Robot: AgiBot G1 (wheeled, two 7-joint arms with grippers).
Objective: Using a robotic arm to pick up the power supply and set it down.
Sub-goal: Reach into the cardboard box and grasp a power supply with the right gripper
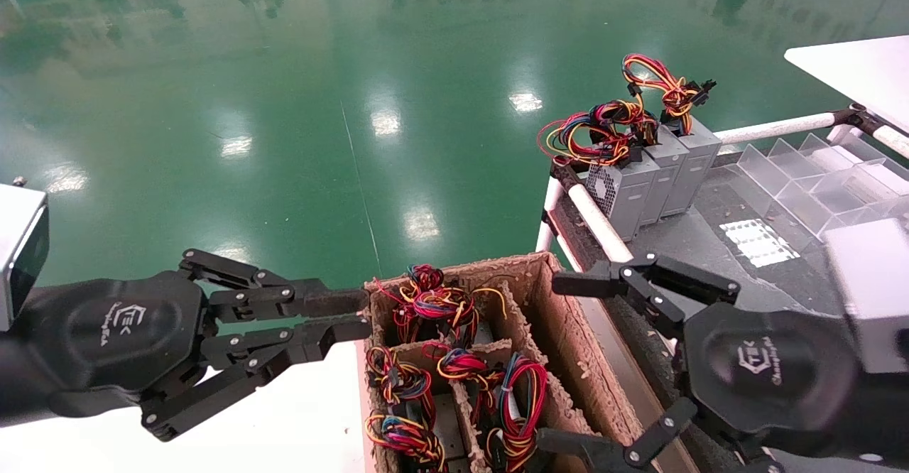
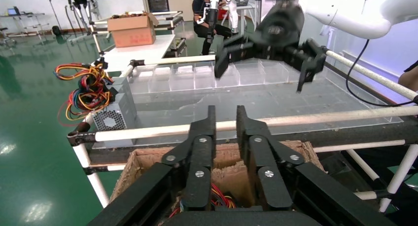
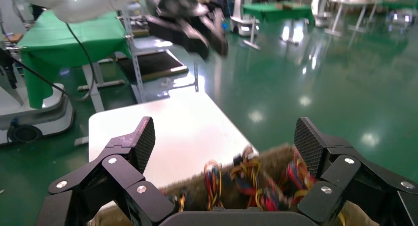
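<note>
My right gripper grabs the power supply by its wire bundle that stands up on top next, since cardboard sides hem in the power supply's body.
Several power supplies sit upright in the divided cardboard box, mostly showing as wire bundles of red, yellow and blue. Three more grey power supplies stand in a row on the dark table, also in the left wrist view. My right gripper hovers wide open over the box's right side, holding nothing; the right wrist view shows blurred wire bundles below it. My left gripper is by the box's left wall, its fingers drawn together to a narrow slit with nothing in it.
A white tube rail edges the dark table beside the box. A clear acrylic divider tray lies to the right of the row of supplies. A white tabletop is under my left arm, and another white surface is at the far right.
</note>
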